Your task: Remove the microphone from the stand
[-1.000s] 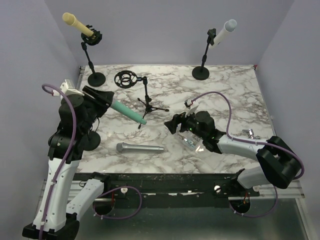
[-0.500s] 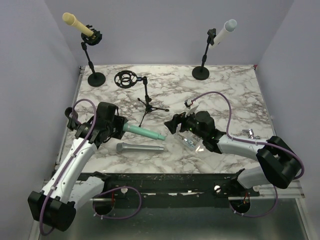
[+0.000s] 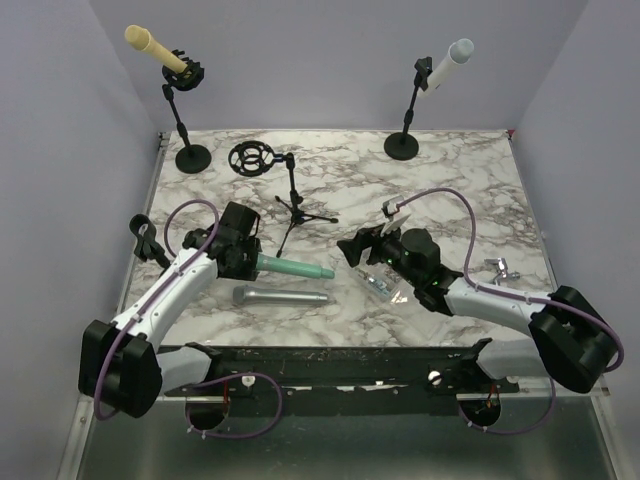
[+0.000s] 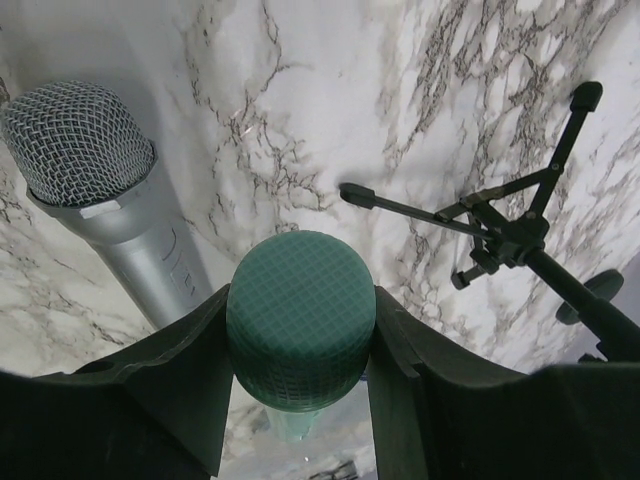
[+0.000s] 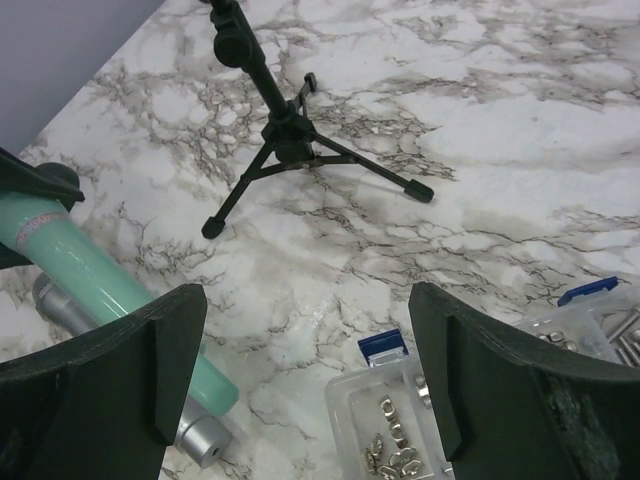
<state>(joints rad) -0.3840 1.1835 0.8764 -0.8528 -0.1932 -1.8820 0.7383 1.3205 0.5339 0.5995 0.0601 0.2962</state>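
Observation:
I need to keep holding the teal microphone with my left gripper and lower it about 8 cm before letting go. Its head is above the table, so it would fall onto the marble next to the silver one if I let go now.
My left gripper (image 3: 250,263) is shut on the head of a teal microphone (image 3: 292,268), held low and nearly level just behind a silver microphone (image 3: 280,296) that lies on the marble table. In the left wrist view the teal head (image 4: 300,325) sits clamped between both fingers (image 4: 170,400), with the silver microphone (image 4: 95,165) to its left. The small black tripod stand (image 3: 293,200) is empty, and its ring mount (image 3: 249,159) is bare. My right gripper (image 3: 352,248) is open and empty, and its wrist view (image 5: 305,340) looks at the tripod (image 5: 285,140).
A yellow microphone (image 3: 153,47) sits in a stand at the back left, and a white one (image 3: 448,63) in a stand at the back right. A clear box of small metal parts (image 3: 385,288) lies under my right gripper. A metal bit (image 3: 497,266) lies at the right.
My left arm has come down from high at the left, bringing the teal microphone low beside the silver one and turning it level. My right arm has shifted slightly right.

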